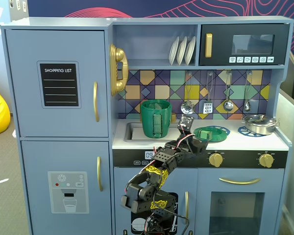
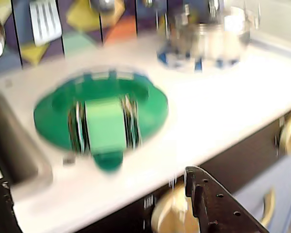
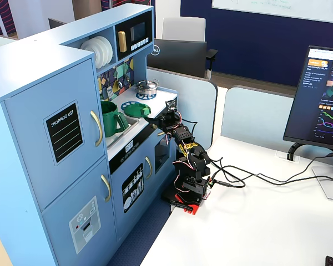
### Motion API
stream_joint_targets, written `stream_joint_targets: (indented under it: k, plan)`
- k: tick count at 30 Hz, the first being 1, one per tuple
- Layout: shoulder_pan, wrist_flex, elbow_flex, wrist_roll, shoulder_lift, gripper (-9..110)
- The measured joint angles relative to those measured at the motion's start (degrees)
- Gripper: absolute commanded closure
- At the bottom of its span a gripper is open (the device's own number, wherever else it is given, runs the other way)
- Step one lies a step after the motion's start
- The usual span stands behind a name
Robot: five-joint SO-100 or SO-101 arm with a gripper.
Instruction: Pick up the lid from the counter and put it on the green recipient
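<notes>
Next, the gripper grabs the lid by its light-green knob (image 1: 205, 134), to put the lid on the green recipient (image 1: 156, 118).
The lid (image 1: 209, 132) is a flat dark-green disc with a lighter-green knob. It lies on a blue burner ring on the white counter, to the right of the sink. It also shows in the blurred wrist view (image 2: 104, 124) and in the other fixed view (image 3: 136, 110). The green recipient (image 1: 156, 118) stands upright in the sink, handle facing front, and shows in the other fixed view (image 3: 110, 118) too; it is out of the wrist view. My gripper (image 1: 196, 137) is open and empty at the counter's front edge, just short of the lid, jaws spread wide (image 2: 102, 196).
A silver pot (image 1: 258, 123) sits on the right burner. Utensils (image 1: 208, 105) hang on the tiled back wall. The sink basin (image 2: 9, 145) lies left of the lid. Gold stove knobs (image 1: 215, 159) sit below the counter edge, under my gripper.
</notes>
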State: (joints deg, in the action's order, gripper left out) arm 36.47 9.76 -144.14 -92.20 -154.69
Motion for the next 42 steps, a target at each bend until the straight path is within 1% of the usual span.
stream_joint_targets:
  k: [4,9,24,26,30,31,33,42]
  plan:
    - [-0.2,-5.0,0.3,-0.8,4.8,60]
    - [-0.8,-8.4,4.9,-1.1,13.4,61]
    - [-2.9,-12.2,20.8,-1.4,34.4,65]
    - [-3.2,-12.3,22.1,-1.4,36.5,69]
    - [-3.1,-12.3,24.0,-1.7,39.3,81]
    - [-3.1,-12.3,24.4,-1.9,39.8,86]
    - [-3.4,-12.3,25.6,-2.3,40.9,101]
    - [-6.6,-12.1,30.0,-2.5,42.6,101]
